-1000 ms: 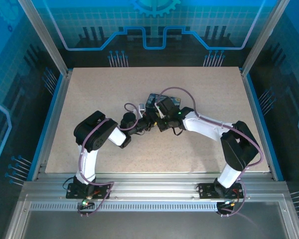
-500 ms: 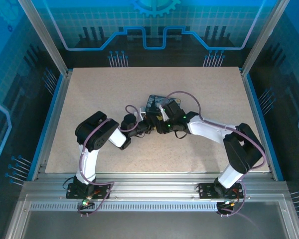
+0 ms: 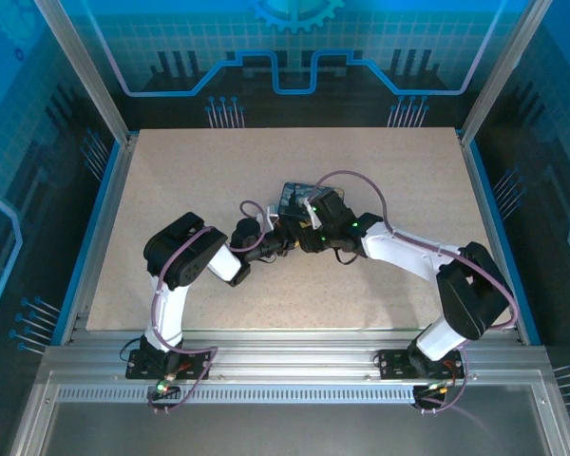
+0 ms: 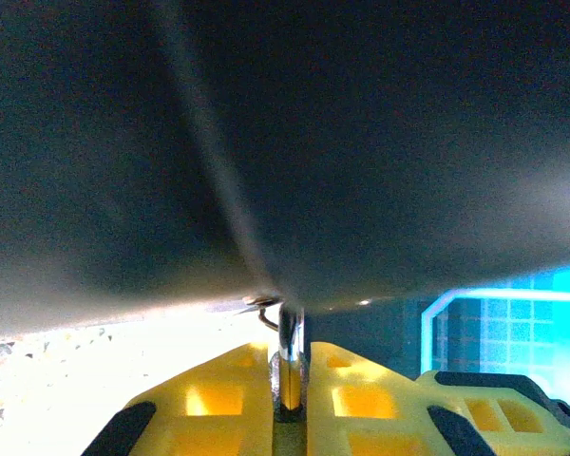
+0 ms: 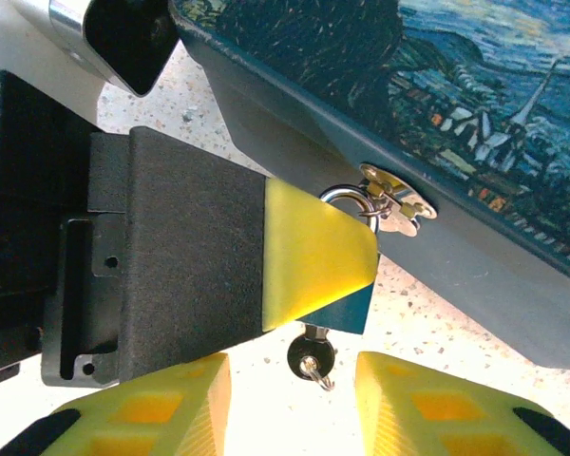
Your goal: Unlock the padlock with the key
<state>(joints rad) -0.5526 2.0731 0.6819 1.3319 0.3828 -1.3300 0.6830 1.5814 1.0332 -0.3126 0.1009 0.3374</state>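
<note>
My right gripper grabs the key by its black head (image 5: pixel 311 356) next, with fingers on either side, to turn the key and unlock the padlock (image 5: pixel 345 312).
A teal padlock (image 5: pixel 345 312) hangs by its shackle from the metal hasp (image 5: pixel 391 203) of a dark box with a painted lid (image 5: pixel 475 85). My left gripper (image 4: pixel 290 380) is shut on the padlock, and its yellow finger (image 5: pixel 313 252) covers most of the lock body. The key (image 5: pixel 311 354), black-headed with a small ring, sticks out of the padlock's underside. My right gripper (image 5: pixel 291 391) is open, its two yellow fingers either side of the key head and not touching it. Seen from above, both grippers meet at the box's near edge (image 3: pixel 293 233).
The box (image 3: pixel 299 197) lies near the middle of the speckled beige table (image 3: pixel 171 180). Blue panels and aluminium posts wall the table in on three sides. Purple cables loop over both arms close to the box.
My right gripper has opened and let go of the key, which stays in the padlock. The right arm's elbow has swung outward to the right. The left arm has held still.
</note>
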